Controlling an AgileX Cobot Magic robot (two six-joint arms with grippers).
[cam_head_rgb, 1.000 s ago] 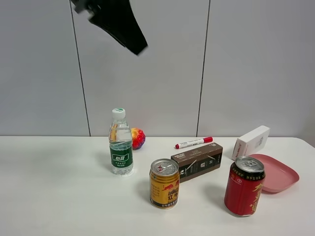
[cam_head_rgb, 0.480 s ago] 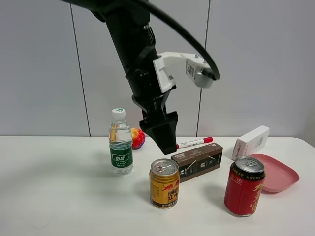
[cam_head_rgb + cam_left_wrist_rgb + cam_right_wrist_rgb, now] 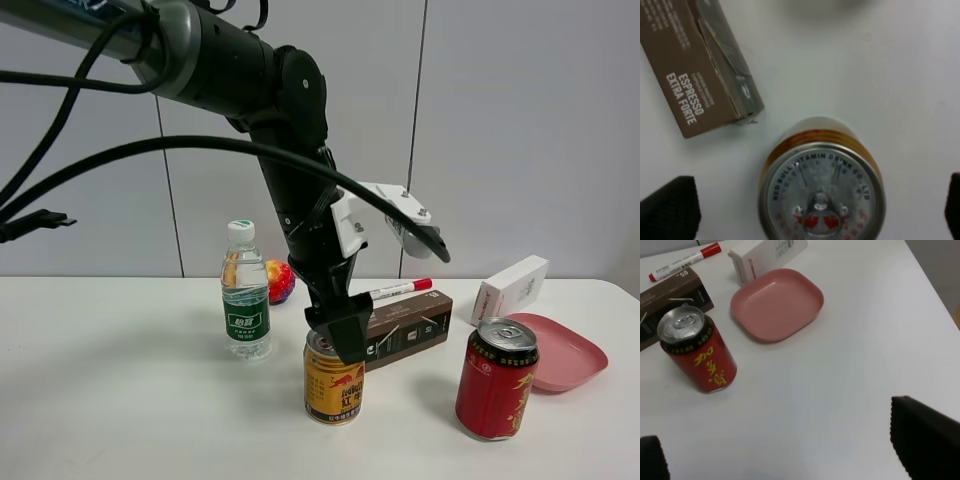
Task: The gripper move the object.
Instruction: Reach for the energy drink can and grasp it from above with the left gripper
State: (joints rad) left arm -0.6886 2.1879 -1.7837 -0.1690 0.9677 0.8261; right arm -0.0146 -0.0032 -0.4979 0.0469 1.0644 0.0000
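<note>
My left gripper will next move the gold-yellow can, held by its upper body just below the silver rim.
The object, a short gold-yellow can with a silver pull-tab top, stands upright on the white table near the front middle. My left gripper hangs right above it, its tip at the can's rim. In the left wrist view the can top sits between the two black fingertips, which are spread wide on either side without touching it. My right gripper is open and empty above bare table and does not show in the exterior view.
A taller red can stands to the right, beside a pink plate and a white box. A brown espresso box lies just behind the gold can. A water bottle, a colourful ball and a red marker are further back.
My left arm has swung in from the top of the view and come down, bringing the open gripper onto the top of the gold can. The objects have not moved.
</note>
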